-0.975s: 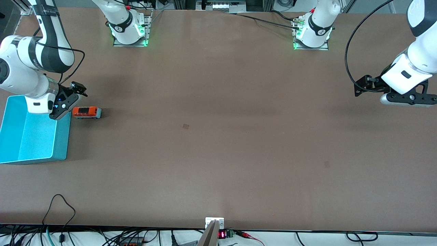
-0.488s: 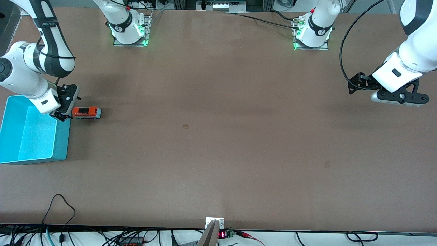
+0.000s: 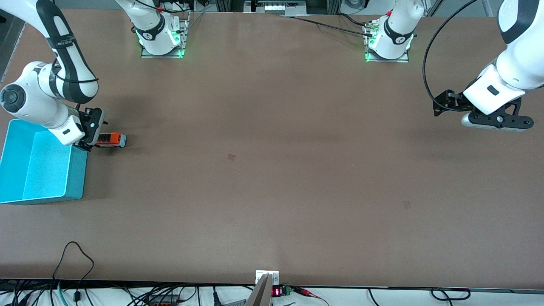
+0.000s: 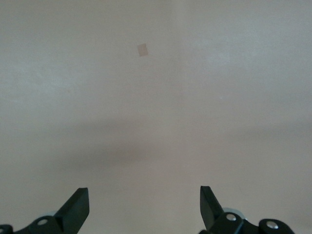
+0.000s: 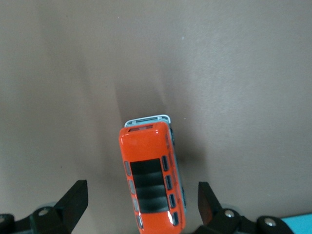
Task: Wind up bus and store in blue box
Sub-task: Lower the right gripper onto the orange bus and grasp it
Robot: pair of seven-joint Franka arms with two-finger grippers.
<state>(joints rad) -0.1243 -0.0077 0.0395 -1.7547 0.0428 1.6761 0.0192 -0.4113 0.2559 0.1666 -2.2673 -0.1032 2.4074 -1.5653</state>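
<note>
My right gripper is to grab the orange-red bus [image 3: 111, 139] next by its long window sides, so that it can put the bus away in the blue box [image 3: 38, 168].
The small orange-red bus [image 3: 111, 139] stands on the table beside the large turquoise blue box [image 3: 38, 168], at the right arm's end. My right gripper [image 3: 90, 135] is open, low over the end of the bus nearest the box. In the right wrist view the bus [image 5: 152, 178] lies between the two spread fingertips [image 5: 74, 199], clear of both, and the gripper [image 5: 142, 201] holds nothing. My left gripper [image 3: 495, 123] is open and empty, up over bare table at the left arm's end; its own view [image 4: 144, 204] shows only table.
The blue box is open-topped with a bare cyan floor; a corner of it shows in the right wrist view [image 5: 302, 223]. A small dark square mark [image 3: 231, 157] lies near the table's middle. Cables run along the table edge nearest the camera.
My right gripper has swung from over the box's corner toward the bus and lowered over its near end. The left arm drew in slightly, then held still. The bus has not moved.
</note>
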